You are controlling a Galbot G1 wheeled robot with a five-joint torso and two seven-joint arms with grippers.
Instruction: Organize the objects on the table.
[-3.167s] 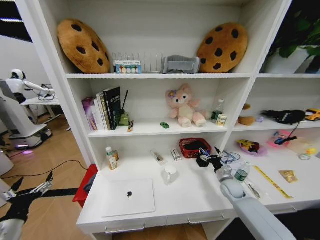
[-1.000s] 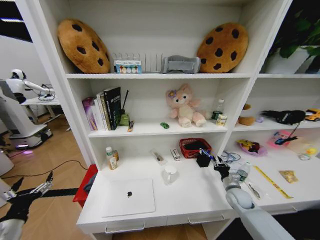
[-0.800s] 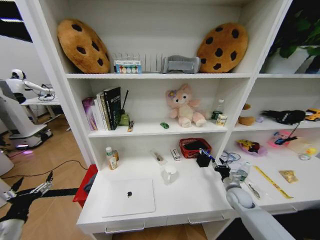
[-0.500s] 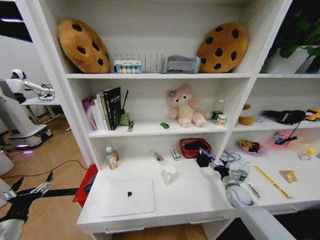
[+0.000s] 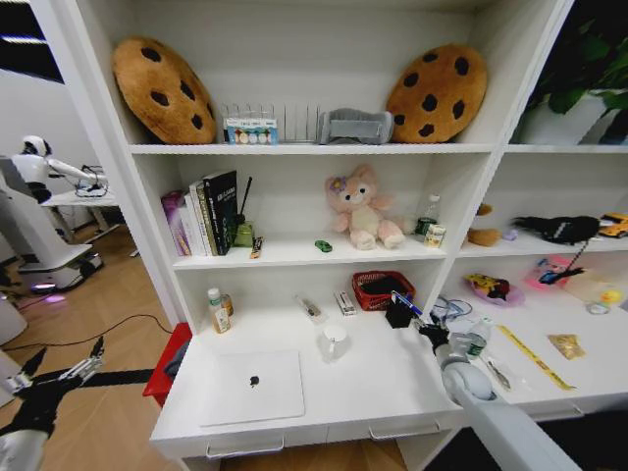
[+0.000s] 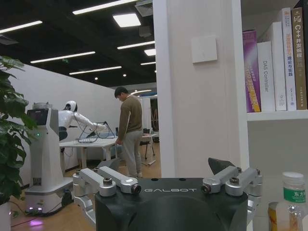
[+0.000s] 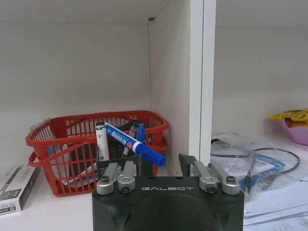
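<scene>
Other pens crowd the blue pen's white body at the holder (image 7: 120, 156). My right gripper will next pick up the pen by the blue end with the cap (image 7: 153, 155) jutting out.
The silver laptop (image 5: 252, 386) lies closed on the front left of the white table (image 5: 383, 378). A tiny green toy car (image 5: 323, 245) sits on the shelf above. My right gripper (image 5: 425, 330) (image 7: 162, 173) is open, just short of a black mesh pen holder (image 5: 397, 314) (image 7: 120, 156). A blue pen (image 5: 406, 302) (image 7: 135, 145) leans out of the holder toward the gripper, beside other pens. A thin black pen (image 5: 497, 373) lies on the table right of my arm. My left gripper (image 5: 61, 377) (image 6: 168, 185) hangs open, low and left of the table.
A red basket (image 5: 380, 288) (image 7: 86, 139) stands behind the pen holder. A glass cup (image 5: 334, 341), small bottles (image 5: 218, 309), a water bottle (image 5: 474, 340) and a yellow ruler (image 5: 530, 355) are on the table. A white shelf upright (image 7: 195, 82) rises close beside the holder.
My right gripper has drawn back from over the pen holder toward the table's front. The blue pen stays leaning in the holder. The left arm has not moved.
</scene>
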